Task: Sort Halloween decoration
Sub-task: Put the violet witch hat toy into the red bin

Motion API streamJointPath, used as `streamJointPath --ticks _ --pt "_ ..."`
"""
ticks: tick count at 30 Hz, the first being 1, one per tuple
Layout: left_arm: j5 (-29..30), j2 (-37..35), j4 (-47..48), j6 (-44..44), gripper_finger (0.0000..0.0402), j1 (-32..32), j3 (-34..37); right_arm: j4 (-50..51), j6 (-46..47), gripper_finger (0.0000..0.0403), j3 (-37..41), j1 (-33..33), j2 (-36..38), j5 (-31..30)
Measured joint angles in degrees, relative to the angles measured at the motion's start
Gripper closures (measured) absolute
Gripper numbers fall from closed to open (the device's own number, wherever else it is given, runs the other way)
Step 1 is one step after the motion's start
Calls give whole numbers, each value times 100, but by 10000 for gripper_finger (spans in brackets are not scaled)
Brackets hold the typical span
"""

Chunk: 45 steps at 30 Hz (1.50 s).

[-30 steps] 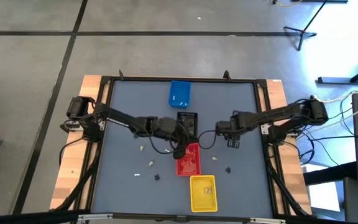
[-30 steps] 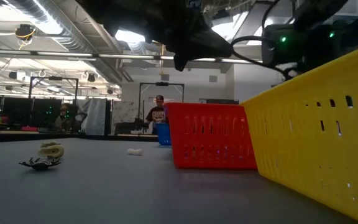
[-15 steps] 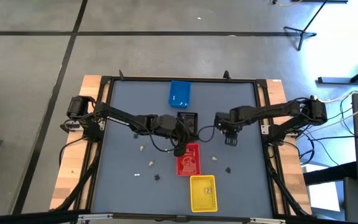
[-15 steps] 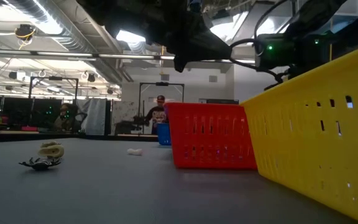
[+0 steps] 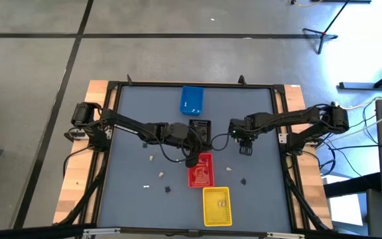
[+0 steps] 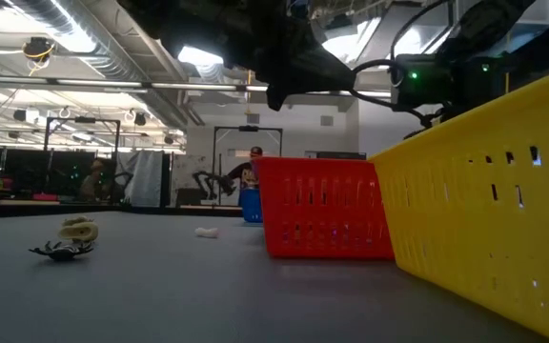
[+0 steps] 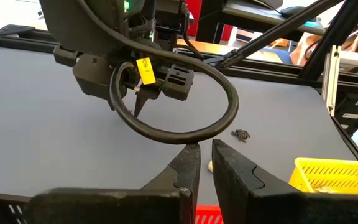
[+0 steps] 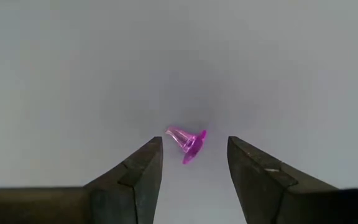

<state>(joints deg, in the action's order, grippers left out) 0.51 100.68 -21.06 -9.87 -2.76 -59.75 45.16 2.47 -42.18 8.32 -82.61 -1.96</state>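
Observation:
The pink decoration piece needs to go into the red tray, so my right gripper needs to grab it next by its flared rim (image 8: 194, 147).
A small pink decoration piece (image 8: 187, 143) lies on the grey table. My right gripper (image 8: 191, 158) points straight down over it, open, one finger on either side and clear of it. In the high view this gripper (image 5: 244, 147) is right of the black tray (image 5: 200, 126). My left gripper (image 5: 192, 159) hangs over the far end of the red tray (image 5: 201, 171). Its fingers (image 7: 205, 158) are nearly together, and I see nothing between them. Other decoration pieces lie loose on the table: cream ones (image 5: 151, 159) (image 5: 229, 169) and dark ones (image 5: 168, 189) (image 5: 243, 180).
A blue tray (image 5: 191, 99) stands at the far middle and a yellow tray (image 5: 217, 206) at the near middle. A black cable loop (image 7: 166, 124) hangs from the right arm. In the low view, a dark piece (image 6: 60, 251) and a cream piece (image 6: 79, 229) lie left of the red tray.
My right gripper has shifted a little toward the table's left and far edges and tipped slightly, then come to rest. Its fingers stay open.

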Motion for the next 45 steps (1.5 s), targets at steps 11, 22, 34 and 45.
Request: streamJointPath --ticks 11,22,34,45 --pt "2 0 4 0 365 2 0 -502 -34 224 437 -2 13 -37" --pt "2 0 4 1 365 2 0 -530 -31 297 446 -9 9 56" --pt "2 0 4 1 365 2 0 -554 -21 362 446 -7 6 57" --pt "4 0 4 0 365 2 0 -554 -21 363 446 -4 2 55"
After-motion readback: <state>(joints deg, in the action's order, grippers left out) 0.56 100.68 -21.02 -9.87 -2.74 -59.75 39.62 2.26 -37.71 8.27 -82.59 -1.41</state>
